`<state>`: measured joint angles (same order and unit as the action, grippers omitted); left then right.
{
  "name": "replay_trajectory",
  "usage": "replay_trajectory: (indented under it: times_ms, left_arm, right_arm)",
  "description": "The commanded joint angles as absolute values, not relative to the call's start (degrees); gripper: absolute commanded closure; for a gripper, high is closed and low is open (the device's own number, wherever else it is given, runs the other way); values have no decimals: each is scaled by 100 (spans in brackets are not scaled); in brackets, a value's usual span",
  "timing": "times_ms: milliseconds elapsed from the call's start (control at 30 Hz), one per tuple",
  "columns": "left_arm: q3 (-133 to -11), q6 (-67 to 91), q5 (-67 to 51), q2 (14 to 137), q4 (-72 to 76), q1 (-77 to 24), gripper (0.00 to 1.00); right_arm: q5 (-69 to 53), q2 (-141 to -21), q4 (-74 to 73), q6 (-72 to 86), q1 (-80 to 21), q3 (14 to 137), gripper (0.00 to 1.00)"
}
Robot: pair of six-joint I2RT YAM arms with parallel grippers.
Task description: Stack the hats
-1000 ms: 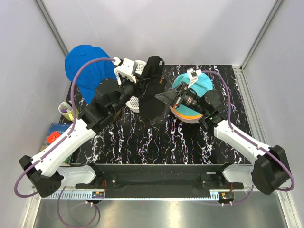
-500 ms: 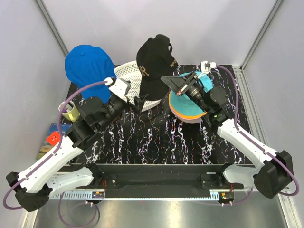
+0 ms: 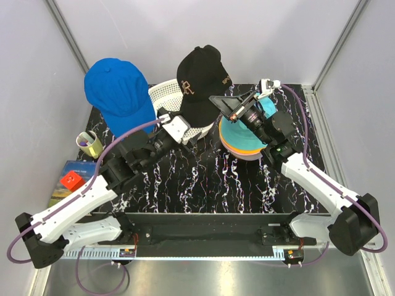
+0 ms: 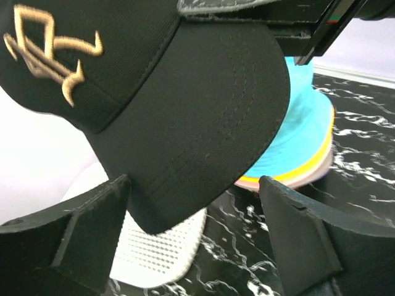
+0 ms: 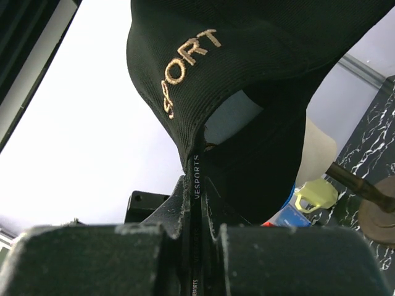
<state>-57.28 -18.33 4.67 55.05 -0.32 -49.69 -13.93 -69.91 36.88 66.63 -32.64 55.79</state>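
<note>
The black cap (image 3: 197,80) should be stacked over the royal-blue hat, so my left gripper next needs to grab it by its brim's edge (image 3: 195,122) and leave the opening of the cap's top free.
My right gripper (image 3: 221,102) is shut on the brim of the black cap (image 3: 197,80) with the gold emblem and holds it in the air above the table's back middle. In the right wrist view the brim's edge sits pinched in the shut gripper (image 5: 196,185) and the cap (image 5: 247,61) hangs above it. My left gripper (image 3: 190,132) is open and empty, just below the cap's brim (image 4: 203,111), with its fingers (image 4: 92,222) either side and not touching. A stack of bucket hats (image 3: 247,134), teal on top (image 4: 305,123) over orange-yellow and pink, lies at the right. A royal-blue hat (image 3: 117,92) stands at the back left.
A white perforated basket (image 3: 165,95) lies behind my left gripper, also seen in the left wrist view (image 4: 160,253). A yellow-green cup (image 3: 89,145) and a blue box with a red item (image 3: 71,179) sit off the table's left edge. The table top is black marble (image 3: 203,185).
My right gripper has moved the black cap, already in the air, further back. My left arm has pulled back from the basket and moved right, under the cap's brim.
</note>
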Motion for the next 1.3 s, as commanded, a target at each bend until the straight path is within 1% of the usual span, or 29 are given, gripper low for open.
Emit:
replay_trajectory:
  times_ms: [0,67,133,200,267,333,367,400,467,500,567,600,633,667,700,733,767,800,833,867,900,933,967,1000,1100,1167,1267]
  left_arm:
    - [-5599,-2416,878,5528,982,-5237,16]
    - [-5406,-2767,1132,5520,1273,-5361,19]
    - [-5274,-3074,1283,5528,1704,-5554,21]
    - [-5221,-3277,1502,5616,1941,-5747,28]
    - [-5273,-3523,1774,5686,1995,-5870,39]
    - [-5317,-3769,1941,5818,2056,-6020,44]
    - [-5343,-3840,2125,5871,2100,-6064,48]
    - [-5370,-3902,2188,5932,2214,-6125,55]
    - [-5414,-4034,2180,5968,2250,-6170,63]
    - [-5458,-4052,2136,5985,2259,-6187,75]
    - [-5519,-4052,2083,5994,2259,-6187,92]
    - [-5563,-4026,2100,6003,2233,-6188,98]
    - [-5650,-3999,2109,6012,2206,-6188,100]
    - [-5730,-3956,2170,6029,2197,-6188,100]
    - [-5809,-3903,2223,6038,2075,-6188,100]
    - [-6018,-3868,2267,6055,2013,-6188,100]
    - [-6142,-3841,2337,6125,1934,-6188,100]
    - [-6265,-3815,2390,6169,1751,-6188,100]
    - [-6597,-3823,2469,6248,1645,-6188,100]
    - [-6792,-3832,2661,6414,1504,-6188,100]
    - [-7072,-3849,2811,6529,1120,-6179,100]
    - [-7310,-3954,2987,6643,960,-6179,100]
    - [-7791,-3999,3267,6845,793,-6170,100]
    - [-8013,-4034,3374,6951,452,-6118,100]
    - [-8831,-4104,3690,7215,-269,-5916,100]
    - [-9131,-4279,4182,7338,-430,-5801,100]
    - [-9403,-4902,4859,7357,-273,-5538,100]
  right_arm:
    - [-1283,-6838,4008,7031,-3305,5836,100]
    - [-1266,-6847,4060,7215,-3305,5801,100]
    - [-1283,-6882,4113,7382,-3296,5766,100]
    - [-1309,-6917,4096,7435,-3313,5774,100]
    - [-1318,-6926,4026,7479,-3296,5792,100]
    - [-1336,-6926,4017,7515,-3305,5774,100]
    - [-1345,-6917,3999,7515,-3305,5774,100]
    - [-1353,-6917,3990,7523,-3305,5748,100]
    - [-1345,-6882,3999,7559,-3305,5704,100]
    - [-1336,-6882,3999,7559,-3305,5652,100]
    - [-1319,-6882,3999,7559,-3296,5581,100]
    - [-1301,-6873,3999,7559,-3296,5494,100]
    - [-1257,-6882,4025,7532,-3305,5441,99]
    - [-1231,-6864,4051,7515,-3305,5388,96]
    - [-1196,-6856,4095,7480,-3305,5275,88]
    - [-1091,-6829,4183,7401,-3296,5204,85]
    - [-1046,-6768,4227,7366,-3296,5142,79]
    - [-1011,-6733,4297,7313,-3296,5002,57]
    - [-959,-6689,4428,7217,-3296,4949,44]
    - [-923,-6593,4447,7164,-3296,4896,34]
    - [-905,-6531,4447,7102,-3296,4817,26]
    - [-879,-6461,4447,6971,-3296,4764,14]
    - [-879,-6321,4439,6900,-3305,4720,12]
    - [-870,-6241,4465,6752,-3296,4581,10]
    - [-730,-5820,4509,6566,-3296,4142,9]
    - [-581,-5424,4509,6408,-3296,3712,8]
    - [-168,-4827,4334,6206,-3296,3141,7]
